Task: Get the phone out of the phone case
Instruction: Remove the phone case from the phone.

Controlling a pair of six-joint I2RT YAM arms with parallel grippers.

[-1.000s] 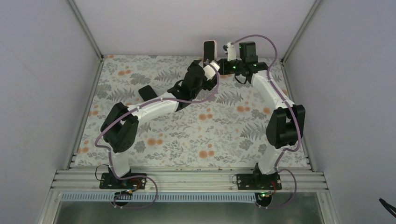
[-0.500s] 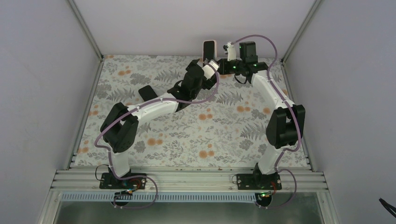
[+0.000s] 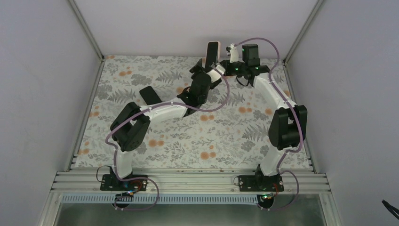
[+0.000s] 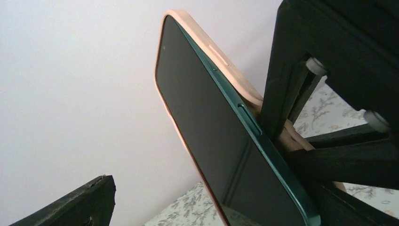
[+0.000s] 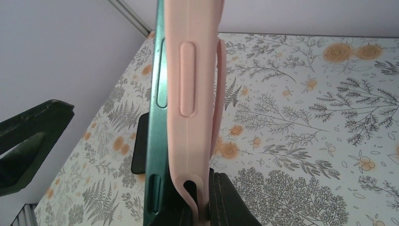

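The phone's bare lower corner [image 3: 210, 69] lies between the open fingers, so my left gripper closes on the phone's corner next, which would catch it.
The phone [image 4: 207, 132] has a dark screen and a green rim and sits in a pink case [image 5: 197, 80]. It is held off the table near the back wall, tilted, as the top view shows [image 3: 212, 52]. My right gripper [image 5: 202, 212] is shut on the case's lower edge, where the pink lip stands peeled off the green rim [image 5: 157, 141]. It also shows in the top view [image 3: 226, 60]. My left gripper [image 4: 207, 212] is open just below the phone, with one finger [image 4: 89, 202] well clear of the screen. In the top view it is at the phone's lower end [image 3: 207, 69].
A flat black object [image 3: 149, 95] lies on the floral table cover [image 3: 226, 136] left of centre, and also shows in the right wrist view [image 5: 139, 150]. The back wall is close behind the phone. Metal frame posts [image 3: 87, 28] stand at the back corners.
The left arm has moved slightly to the right and its gripper is still under the phone. The phone has tipped slightly. The right arm has barely moved.
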